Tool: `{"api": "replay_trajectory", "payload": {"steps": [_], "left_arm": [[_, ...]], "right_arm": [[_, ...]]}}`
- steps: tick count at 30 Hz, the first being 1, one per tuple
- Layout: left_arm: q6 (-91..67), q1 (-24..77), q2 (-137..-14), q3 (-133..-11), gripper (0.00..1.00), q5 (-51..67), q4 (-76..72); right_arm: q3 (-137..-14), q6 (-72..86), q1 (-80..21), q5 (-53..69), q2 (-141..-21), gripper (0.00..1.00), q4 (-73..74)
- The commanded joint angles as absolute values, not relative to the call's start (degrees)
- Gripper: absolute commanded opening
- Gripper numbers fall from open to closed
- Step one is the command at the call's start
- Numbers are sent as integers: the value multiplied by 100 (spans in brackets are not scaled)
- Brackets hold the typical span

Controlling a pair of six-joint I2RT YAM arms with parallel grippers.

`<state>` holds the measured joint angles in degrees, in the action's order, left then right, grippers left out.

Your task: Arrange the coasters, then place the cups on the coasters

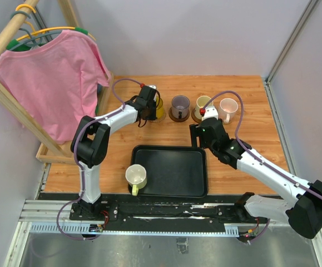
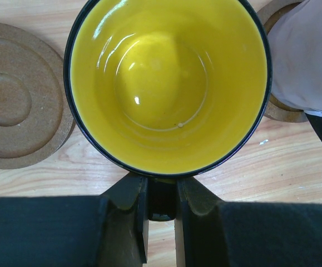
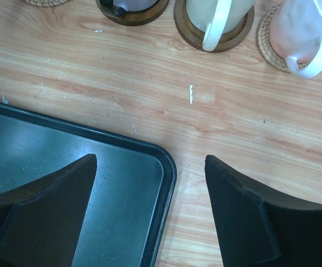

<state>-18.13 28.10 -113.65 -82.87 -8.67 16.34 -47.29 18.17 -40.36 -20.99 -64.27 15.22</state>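
The yellow cup [image 1: 158, 107] is upright between the empty coaster and the grey-purple cup and would land standing, so the robot's left gripper needs to open now.
My left gripper [image 2: 162, 186] is shut on the dark handle of the yellow cup [image 2: 166, 83], [image 1: 158, 107]. An empty dark brown ringed coaster [image 2: 10, 97] lies just left of that cup; what lies under the cup is hidden. The grey-purple cup [image 1: 179, 104], the cream cup [image 1: 203, 103] and the pink cup [image 1: 228, 107] each stand on a coaster in the back row. A white cup with a yellowish handle [image 1: 137, 177] sits at the left edge of the black tray [image 1: 172, 183]. My right gripper [image 3: 149, 159] hangs open over the tray's far right corner [image 3: 169, 167], holding nothing.
A wooden rack with a pink shirt [image 1: 49, 83] on a hanger stands at the left. Grey walls close in the back and right. A metal rail [image 1: 149, 214] carries both arm bases along the near edge. The edge of a tan woven coaster [image 3: 46, 1] shows left of the grey cup's coaster [image 3: 133, 16].
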Motion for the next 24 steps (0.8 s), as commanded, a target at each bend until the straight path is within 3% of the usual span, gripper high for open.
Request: {"api": "replay_trajectory", "payload": {"steps": [1,24], "left_arm": [[-1837,2804,-11285,-8330,1,-827,1130],[-1664,2804,-11391,-8351,1,-825,1339]], "right_arm": [[-4752,1840,-4007,-2090,-6486,80,1437],[-4788,1848,-4006,-2023,-6565,80,1419]]}}
